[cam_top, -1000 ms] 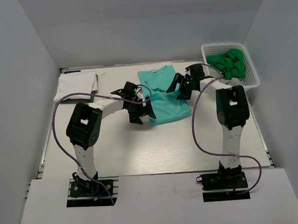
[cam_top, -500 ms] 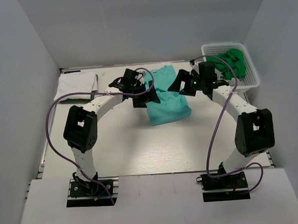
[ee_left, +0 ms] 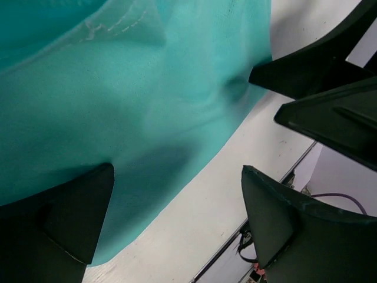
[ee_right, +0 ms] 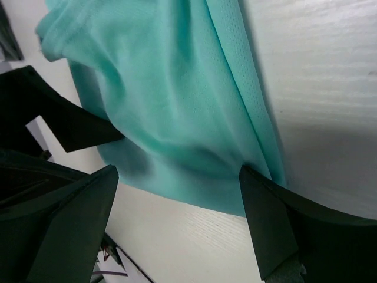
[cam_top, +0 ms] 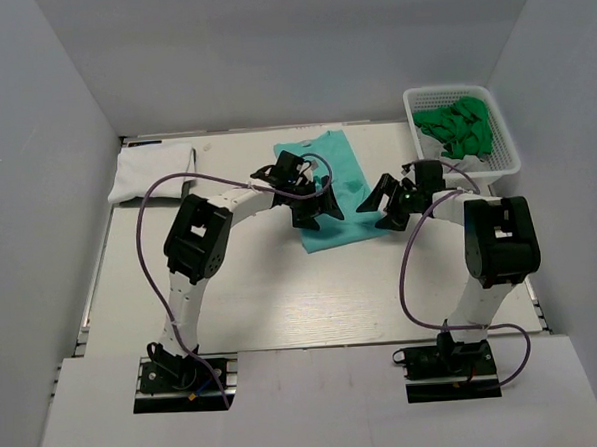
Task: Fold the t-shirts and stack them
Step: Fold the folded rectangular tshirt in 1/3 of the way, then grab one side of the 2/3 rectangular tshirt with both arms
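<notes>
I should take hold of the teal-mint t-shirt's near hem corner next with my left gripper, across from my right gripper. Then I will fold the t-shirt crosswise, to make it shorter.
The teal-mint t-shirt (cam_top: 331, 172) lies folded into a long strip at the middle back of the table. My left gripper (cam_top: 316, 208) is open at the strip's near left edge, and my right gripper (cam_top: 388, 204) is open at its near right edge. In the left wrist view the shirt (ee_left: 147, 100) fills the upper left, and the open gripper (ee_left: 177, 230) straddles its hem over bare table. In the right wrist view the shirt (ee_right: 177, 100) lies between the spread fingers (ee_right: 277, 236). Neither gripper pinches any cloth. The white t-shirt (cam_top: 154, 171) lies folded at the back left.
A white lattice basket (cam_top: 496, 168) with dark green cloth (cam_top: 459, 125) stands at the back right. Grey walls close in the table on three sides. Each wrist view shows the other arm's black fingers just across the shirt.
Both grippers have moved toward the near end of the teal shirt and closer together. The cloth still lies on the table, about as wide as before.
</notes>
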Motion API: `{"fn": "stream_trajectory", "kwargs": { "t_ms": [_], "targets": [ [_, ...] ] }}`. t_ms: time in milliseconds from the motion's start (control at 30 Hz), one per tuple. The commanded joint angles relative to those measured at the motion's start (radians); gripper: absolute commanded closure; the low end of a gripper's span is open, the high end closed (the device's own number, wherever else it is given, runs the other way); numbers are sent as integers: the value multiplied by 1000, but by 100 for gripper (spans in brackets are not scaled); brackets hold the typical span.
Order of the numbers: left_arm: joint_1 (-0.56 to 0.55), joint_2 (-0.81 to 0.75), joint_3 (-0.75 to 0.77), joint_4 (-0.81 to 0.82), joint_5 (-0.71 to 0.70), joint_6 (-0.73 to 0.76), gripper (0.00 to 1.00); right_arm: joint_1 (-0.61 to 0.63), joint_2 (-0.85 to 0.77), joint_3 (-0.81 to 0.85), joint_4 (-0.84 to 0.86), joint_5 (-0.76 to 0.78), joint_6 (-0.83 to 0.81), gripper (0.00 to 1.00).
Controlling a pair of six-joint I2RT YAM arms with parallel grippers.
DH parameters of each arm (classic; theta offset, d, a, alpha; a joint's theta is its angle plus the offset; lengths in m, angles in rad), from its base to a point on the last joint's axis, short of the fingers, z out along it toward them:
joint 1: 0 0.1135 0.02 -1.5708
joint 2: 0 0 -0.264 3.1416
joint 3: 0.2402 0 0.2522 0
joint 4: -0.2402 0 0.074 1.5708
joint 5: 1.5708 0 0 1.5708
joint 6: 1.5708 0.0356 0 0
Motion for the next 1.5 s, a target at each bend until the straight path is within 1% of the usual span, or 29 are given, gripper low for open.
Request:
{"fn": "stream_trajectory", "kwargs": {
  "t_ms": [0, 67, 167, 200, 267, 300, 333, 400, 433, 467, 533, 567, 633, 667, 733, 767, 800, 867, 900, 967, 1033, 1067, 1133, 1200, 1267, 1333, 1433, 1467],
  "targets": [
    [4, -6, -49, -56, -46, 23, 0, -28, 70, -65, 44, 10, -17, 10],
    [4, -6, -62, -70, -76, 37, 0, -34, 81, -82, 45, -24, -38, 10],
    [4, -6, -63, -108, -86, 62, 0, -17, 72, -114, 24, -23, -74, 10],
    [4, -15, -52, -118, -95, 74, 0, -14, 58, -121, -29, -27, -98, 10],
    [4, -15, -52, -141, -95, 85, 0, -6, 12, -149, -56, -23, -135, 10],
    [4, -29, -52, -141, -95, 97, 0, 15, -5, -169, -89, -18, -144, 10],
    [4, -50, -52, -154, -104, 109, 0, 27, -67, -177, -106, -12, -155, 10],
    [4, -83, -75, -173, -118, 120, 0, 63, -109, -194, -180, -3, -199, 10],
    [4, -125, -75, -191, -118, 120, 0, 87, -173, -191, -204, 0, -212, 10],
    [4, -150, -75, -219, -118, 151, 0, 101, -198, -183, -256, -6, -238, 10],
    [-9, -218, -75, -266, -168, 171, 0, 142, -313, -171, -339, -3, -262, 10],
    [-19, -295, -75, -276, -188, 180, 0, 153, -370, -162, -358, 11, -265, 10],
    [-19, -371, -116, -276, -240, 180, 0, 155, -419, -151, -399, 56, -252, 10],
    [-19, -402, -128, -285, -254, 180, 0, 153, -470, -136, -404, 82, -249, 10],
    [-19, -466, -164, -329, -303, 180, 0, 150, -487, -123, -451, 150, -220, 10],
    [-19, -480, -181, -346, -320, 180, 0, 152, -508, -114, -461, 161, -216, 10],
    [-19, -501, -225, -357, -361, 157, 0, 150, -514, -117, -477, 209, -181, 10],
    [-19, -512, -271, -372, -415, 134, 0, 150, -536, -131, -490, 223, -170, 10],
    [-19, -512, -309, -372, -415, 122, 0, 153, -538, -146, -494, 282, -145, 10],
    [-19, -512, -340, -353, -426, 113, 0, 153, -527, -169, -493, 293, -123, 10],
    [-10, -494, -369, -300, -409, 112, 0, 153, -499, -178, -487, 284, -105, 10],
    [-10, -468, -369, -290, -371, 112, 0, 155, -475, -183, -466, 272, -98, 10],
    [-10, -445, -379, -250, -371, 112, 0, 153, -458, -204, -412, 244, -71, 10],
    [-10, -407, -379, -215, -362, 112, 3, 156, -439, -220, -390, 231, -54, 10],
    [-10, -365, -379, -201, -353, 112, 7, 155, -410, -224, -361, 221, -49, 10],
    [-1, -342, -379, -188, -342, 112, 15, 158, -390, -226, -346, 205, -49, 10],
    [-1, -307, -388, -149, -342, 112, 23, 158, -334, -223, -321, 182, -52, 10],
    [-1, -307, -388, -148, -333, 112, 28, 158, -324, -223, -312, 178, -52, 10]
  ]
}}
